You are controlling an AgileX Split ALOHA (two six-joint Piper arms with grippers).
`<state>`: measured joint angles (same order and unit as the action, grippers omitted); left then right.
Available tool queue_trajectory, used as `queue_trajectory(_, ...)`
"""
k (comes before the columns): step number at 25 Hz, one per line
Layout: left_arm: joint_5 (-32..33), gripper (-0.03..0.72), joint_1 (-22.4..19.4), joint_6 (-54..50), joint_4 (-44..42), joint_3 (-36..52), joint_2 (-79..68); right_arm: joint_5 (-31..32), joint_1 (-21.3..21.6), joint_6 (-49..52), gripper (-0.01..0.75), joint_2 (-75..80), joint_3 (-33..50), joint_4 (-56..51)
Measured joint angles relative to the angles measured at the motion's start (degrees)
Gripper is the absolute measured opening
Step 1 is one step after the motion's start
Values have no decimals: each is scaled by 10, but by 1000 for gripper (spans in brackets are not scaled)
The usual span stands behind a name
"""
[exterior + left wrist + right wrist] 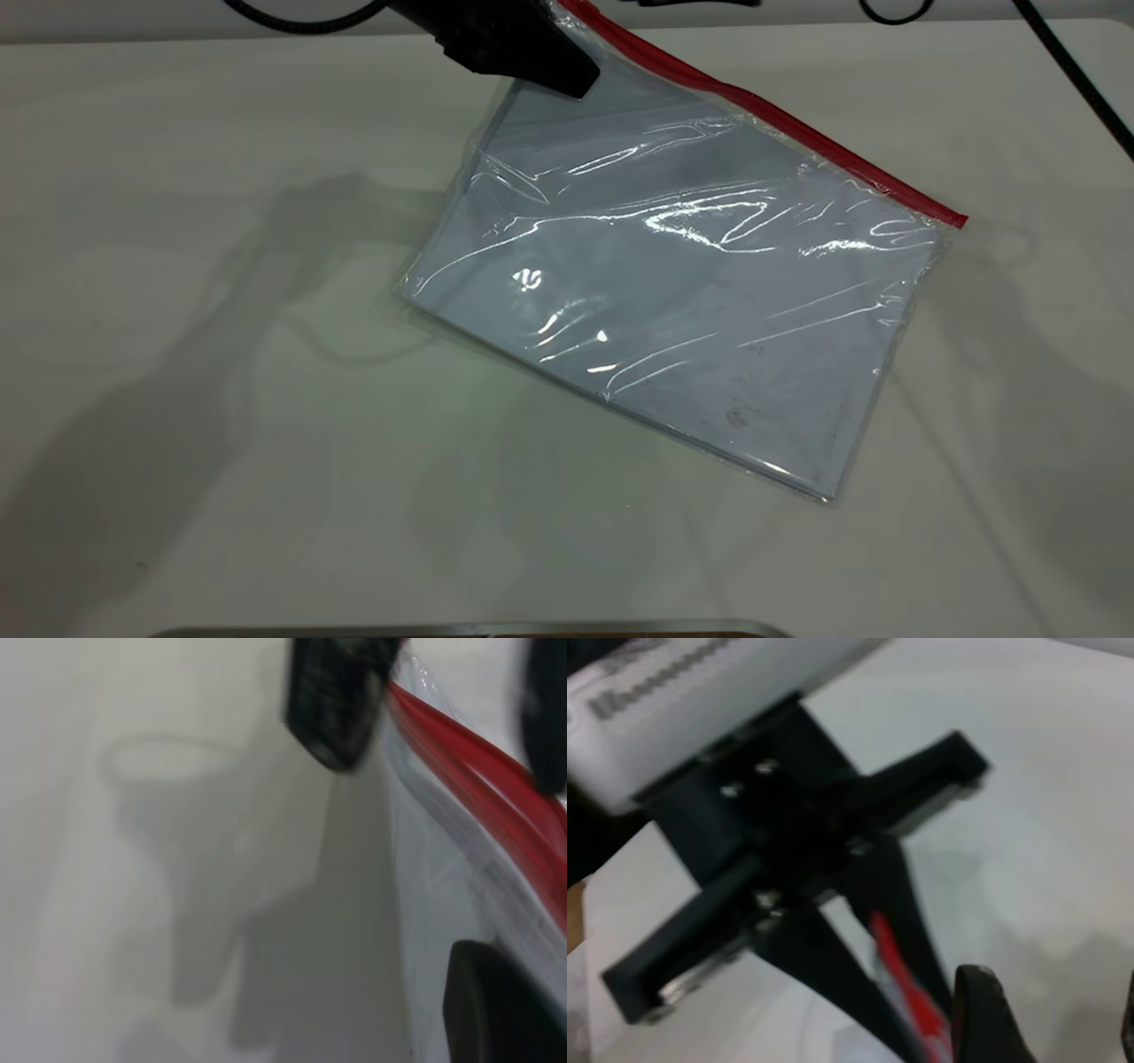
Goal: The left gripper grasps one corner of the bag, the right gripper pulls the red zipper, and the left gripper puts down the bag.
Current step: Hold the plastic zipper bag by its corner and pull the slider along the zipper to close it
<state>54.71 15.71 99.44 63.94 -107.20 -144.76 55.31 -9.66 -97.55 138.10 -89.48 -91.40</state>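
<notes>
The bag's red zipper needs to be pulled while my left gripper grasps the bag's corner. My right gripper will grab the zipper next.
The bag is a clear crinkly pouch with white paper inside, held tilted above the white table. Its red zipper runs along the far long edge. My left gripper is shut on the corner of the bag at the zipper's left end and holds it raised. In the right wrist view the left gripper pinches the red strip. My right gripper is open, close beside that corner, with one finger next to the strip. It is out of the exterior view. I cannot make out the slider tab.
Black cables cross the table's far right corner. A metal edge shows at the near side. The bag's low corner rests on the table.
</notes>
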Motion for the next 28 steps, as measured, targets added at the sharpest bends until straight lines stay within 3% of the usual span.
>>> queue_trajectory(9, 0, 53, 0, -10, -2, 0, 1, 11, -33, -4, 411, 0, -1, 2)
queue_trajectory(14, 0, 52, 0, -11, -2, 0, 1, 6, -35, -12, 370, 0, -1, 10)
queue_trajectory(18, 0, 52, 0, -11, -2, 0, 1, 1, -35, -13, 292, 0, -1, 18)
queue_trajectory(25, 4, 52, -2, -11, -1, 0, 1, -4, -35, -26, 50, 0, -1, 22)
queue_trajectory(28, 9, 52, -4, -11, 0, 0, 1, -4, -35, -32, 33, 0, -1, 22)
